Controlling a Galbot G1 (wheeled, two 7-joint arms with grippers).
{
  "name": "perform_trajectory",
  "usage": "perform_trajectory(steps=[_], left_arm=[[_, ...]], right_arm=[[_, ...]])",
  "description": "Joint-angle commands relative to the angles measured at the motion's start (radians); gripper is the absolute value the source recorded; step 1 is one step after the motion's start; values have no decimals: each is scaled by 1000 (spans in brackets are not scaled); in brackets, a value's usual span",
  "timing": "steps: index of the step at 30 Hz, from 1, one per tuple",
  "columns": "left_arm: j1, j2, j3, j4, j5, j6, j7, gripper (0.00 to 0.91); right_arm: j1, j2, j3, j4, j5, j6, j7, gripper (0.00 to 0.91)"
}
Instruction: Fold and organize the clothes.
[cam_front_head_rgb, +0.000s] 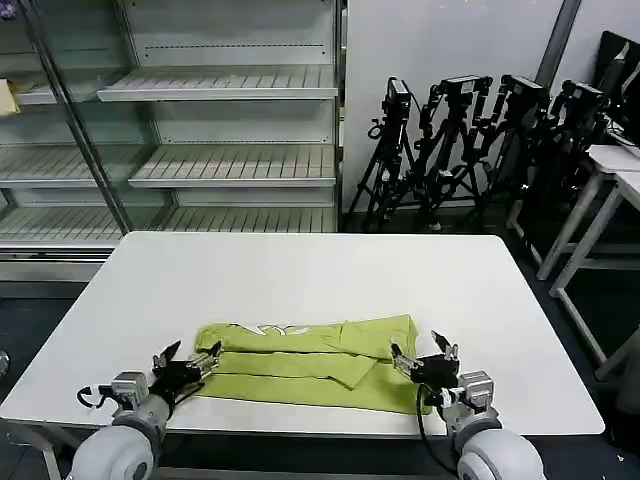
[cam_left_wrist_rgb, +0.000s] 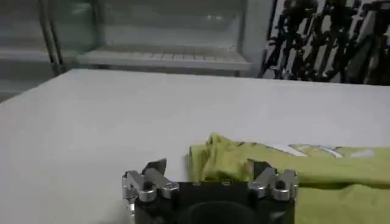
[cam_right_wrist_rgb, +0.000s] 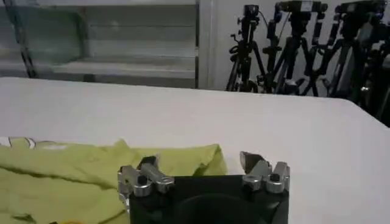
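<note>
My left gripper is to grab the shirt next by the bunched fold at its end (cam_front_head_rgb: 209, 342), because that fold stands up while the rest of the shirt lies flat.
A lime-green T-shirt (cam_front_head_rgb: 310, 362) lies folded into a long band near the front edge of the white table (cam_front_head_rgb: 300, 275), part of its white printed design showing along the far fold. My left gripper (cam_front_head_rgb: 187, 360) stands open at the shirt's left end, one finger over the cloth (cam_left_wrist_rgb: 231, 159) and the other over bare table. At the right end my right gripper (cam_front_head_rgb: 424, 353) is open too, straddling the shirt's corner (cam_right_wrist_rgb: 183, 159). Neither holds fabric.
The table's front edge (cam_front_head_rgb: 300, 432) runs just below both wrists. Empty metal shelves (cam_front_head_rgb: 220, 160) stand beyond the far edge. Black tripods (cam_front_head_rgb: 470, 140) cluster at the back right, with other white tables (cam_front_head_rgb: 610, 190) to the right.
</note>
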Motion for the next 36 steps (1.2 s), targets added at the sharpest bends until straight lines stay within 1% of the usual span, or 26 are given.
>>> perform_trajectory(steps=[1,17,20,23,27,28,31,33,34,36], left_arm=[[10,-29,16,31,-47,-35,-64,10],[9,-54,46,35,-26,-51,-26,20],[4,-50,43,32,-23,-50,-23,10],[2,-36,24,27,-11,-48,-9,20],[-1,7,-32,24,5,-30,27,0],[1,27,-59,26,6,-30,33,10],[8,86,-140,39,10,-13,52,0],[14,136,-221,55,11,10,76,0],[15,150,-236,64,11,13,76,0],[27,210,-319,89,29,24,96,0]], right_arm=[[-31,0,17,20,-8,2,-2,907],[-50,8,12,31,-27,2,-1,907],[-50,9,9,30,-28,2,0,907],[-48,12,2,29,-31,2,0,907],[-40,16,-14,26,-39,2,1,907],[-37,16,-20,25,-39,1,1,907],[-27,18,-31,22,-42,1,1,907],[-23,19,-37,19,-43,1,1,907],[-20,20,-41,18,-44,1,1,907],[-16,20,-45,15,-46,2,1,907]])
